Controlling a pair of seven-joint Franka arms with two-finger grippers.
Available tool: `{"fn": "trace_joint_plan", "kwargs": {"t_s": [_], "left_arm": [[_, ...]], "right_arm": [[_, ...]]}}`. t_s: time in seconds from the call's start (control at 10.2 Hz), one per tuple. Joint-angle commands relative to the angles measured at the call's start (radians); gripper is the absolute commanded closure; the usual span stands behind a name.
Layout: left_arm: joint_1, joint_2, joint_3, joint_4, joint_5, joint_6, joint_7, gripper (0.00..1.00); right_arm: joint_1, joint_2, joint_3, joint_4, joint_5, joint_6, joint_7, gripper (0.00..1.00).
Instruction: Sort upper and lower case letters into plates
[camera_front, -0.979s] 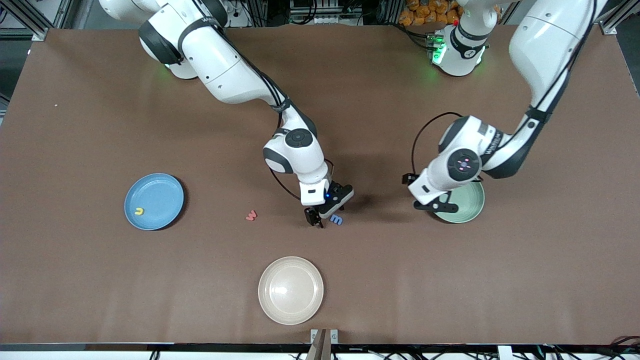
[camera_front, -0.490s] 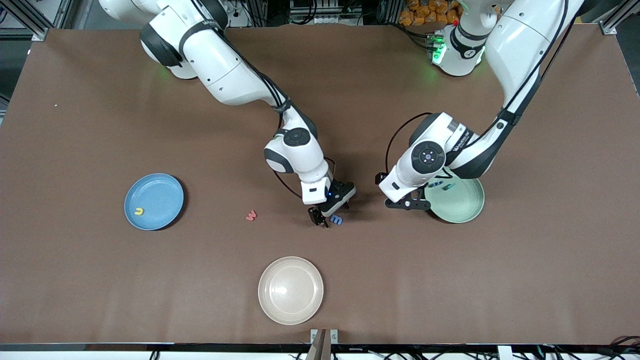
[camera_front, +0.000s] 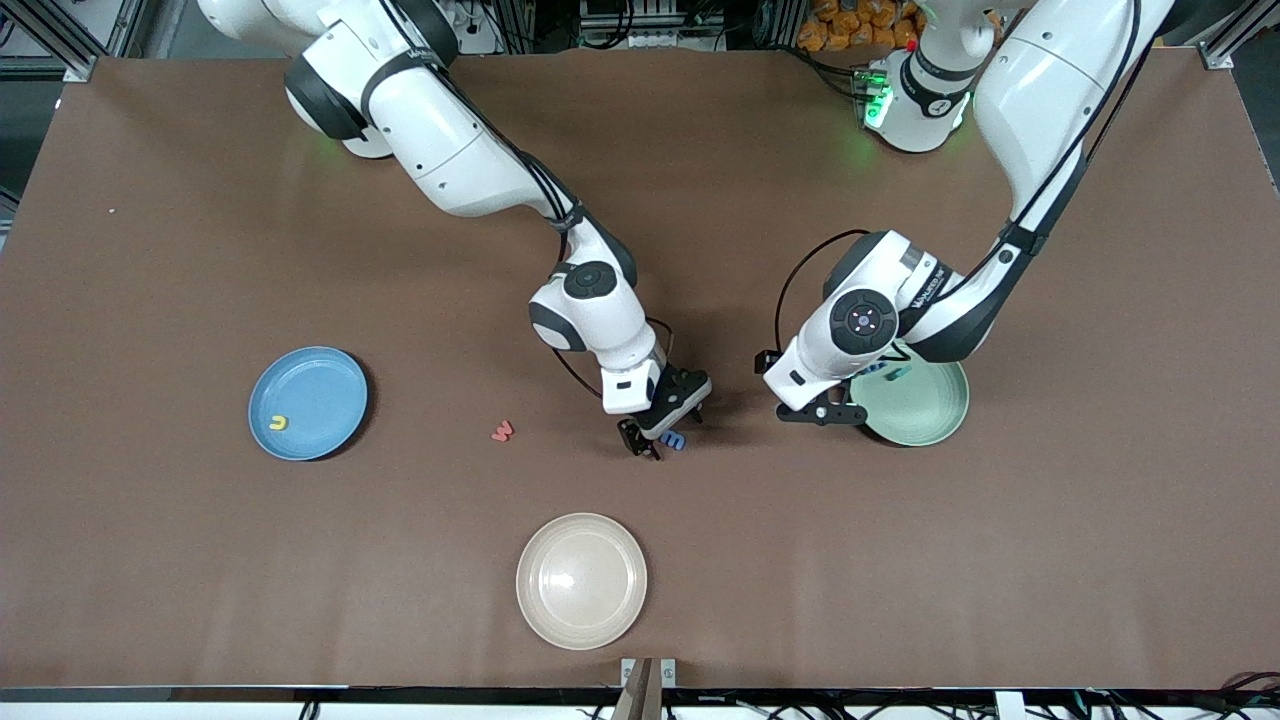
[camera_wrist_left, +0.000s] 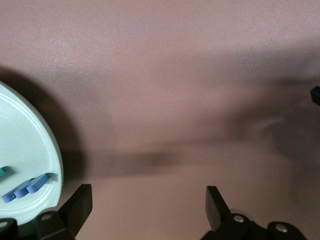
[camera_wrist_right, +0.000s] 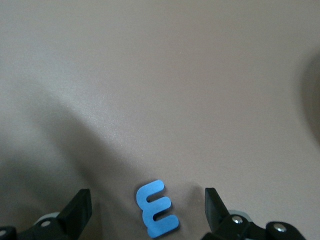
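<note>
My right gripper closes on the blue letter (camera_front: 674, 440) (camera_wrist_right: 158, 209) next, since both fingers reach down to the table, level with opposite sides of it, so closing would catch it.
A blue letter (camera_wrist_right: 156, 208) lies flat on the brown table, and my right gripper (camera_wrist_right: 147, 212) hangs low over it, open, one finger on each side without touching. In the front view that blue letter (camera_front: 677, 440) peeks out under the right gripper (camera_front: 660, 434). A red letter (camera_front: 502, 431) lies alone toward the light blue plate (camera_front: 320, 385), which holds a yellow letter (camera_front: 279, 422). The mint green plate (camera_wrist_left: 30, 150) holds a blue letter (camera_wrist_left: 27, 186) and a teal letter (camera_wrist_left: 2, 172). My left gripper (camera_front: 818, 413) is open and holds nothing, over bare table just beside the mint plate (camera_front: 925, 410).
A cream-beige plate (camera_front: 581, 580) with nothing on it sits nearest the front camera, near the table's front edge. The two arms' wrists stand close together over the table's middle.
My left gripper has swung off the mint plate toward the table's middle, uncovering the letters in it. My right gripper has sunk a little over the blue letter.
</note>
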Motion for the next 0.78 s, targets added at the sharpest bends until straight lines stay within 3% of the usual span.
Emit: {"fn": "trace_joint_plan", "kwargs": {"t_s": [0.0, 0.69], "left_arm": [[0.002, 0.001, -0.001, 0.007, -0.024, -0.004, 0.010, 0.00], [0.005, 0.003, 0.001, 0.004, -0.024, -0.004, 0.011, 0.00]], "right_arm": [[-0.014, 0.030, 0.019, 0.038, 0.019, 0.007, -0.011, 0.00], [-0.017, 0.031, 0.017, 0.024, 0.030, 0.007, -0.009, 0.00]]}}
